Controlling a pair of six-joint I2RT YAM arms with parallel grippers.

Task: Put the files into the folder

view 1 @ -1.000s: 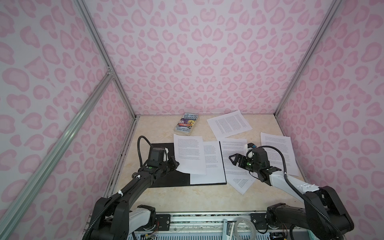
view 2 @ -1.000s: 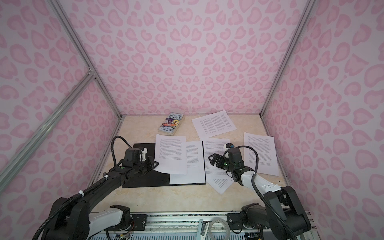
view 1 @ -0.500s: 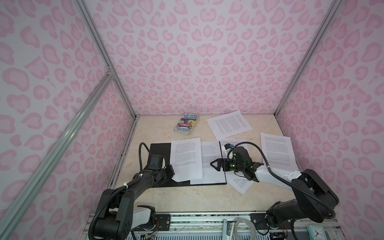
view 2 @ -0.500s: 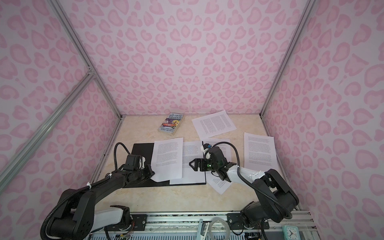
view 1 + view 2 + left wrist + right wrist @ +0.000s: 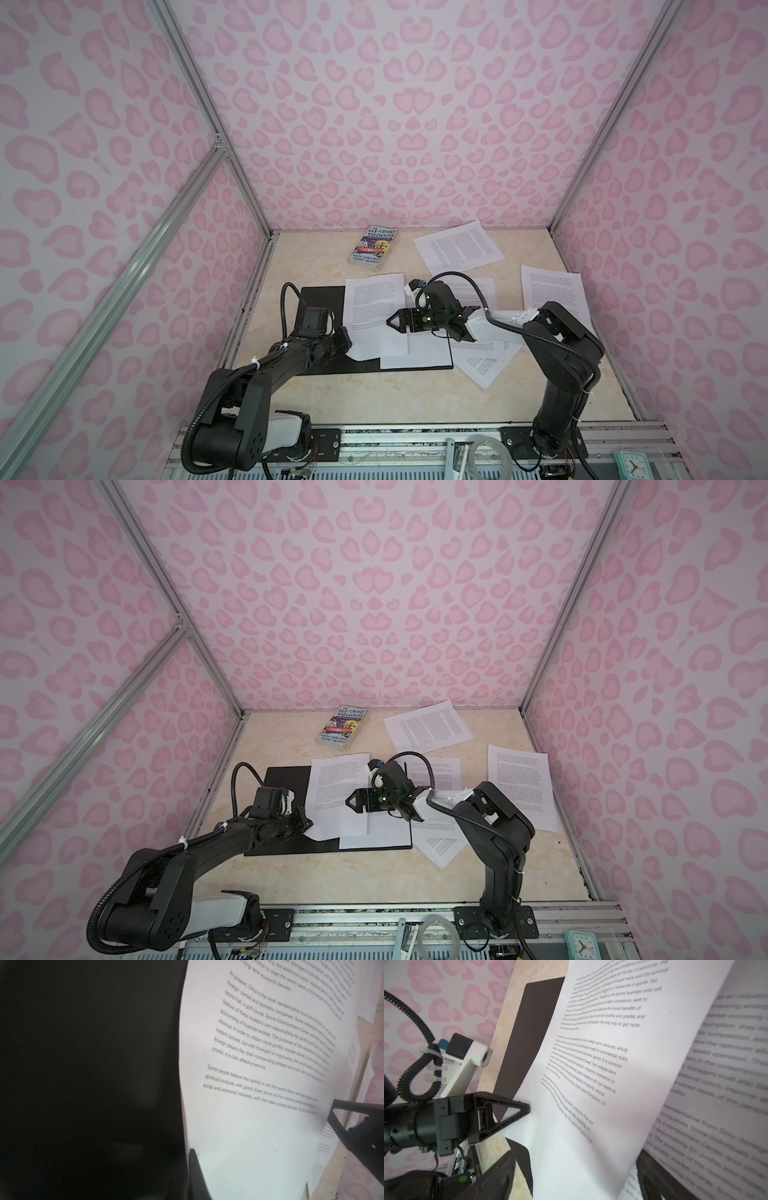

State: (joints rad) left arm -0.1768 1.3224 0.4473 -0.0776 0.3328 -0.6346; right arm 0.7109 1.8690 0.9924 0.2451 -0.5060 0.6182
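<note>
The sheet needs to be laid flat into the folder (image 5: 322,299) (image 5: 534,1026), so my right gripper will next grab its long edge opposite my left gripper.
The folder (image 5: 322,299) (image 5: 286,779) lies open, black inside up, left of centre in both top views. One sheet of the files (image 5: 374,311) (image 5: 336,787) lies across it. My left gripper (image 5: 347,338) (image 5: 527,1109) is shut on that sheet's near-left corner, the paper (image 5: 249,1126) curving up from its finger. My right gripper (image 5: 397,323) (image 5: 577,1178) reaches in from the right, open, with the sheet's right edge between its fingers (image 5: 500,1172). Another sheet (image 5: 428,353) rests on the folder's right half. More files lie loose at the back (image 5: 457,249) and right (image 5: 552,299).
A colourful paperback (image 5: 373,248) lies at the back, beyond the folder. Further sheets (image 5: 486,361) lie under my right arm. Pink patterned walls close in the table (image 5: 374,395) on three sides. A small clock (image 5: 631,465) sits on the front rail.
My right gripper has swung left from the loose sheets to the held sheet's edge, jaws narrowing slightly. The left gripper has drawn the sheet a little leftward and nearer.
</note>
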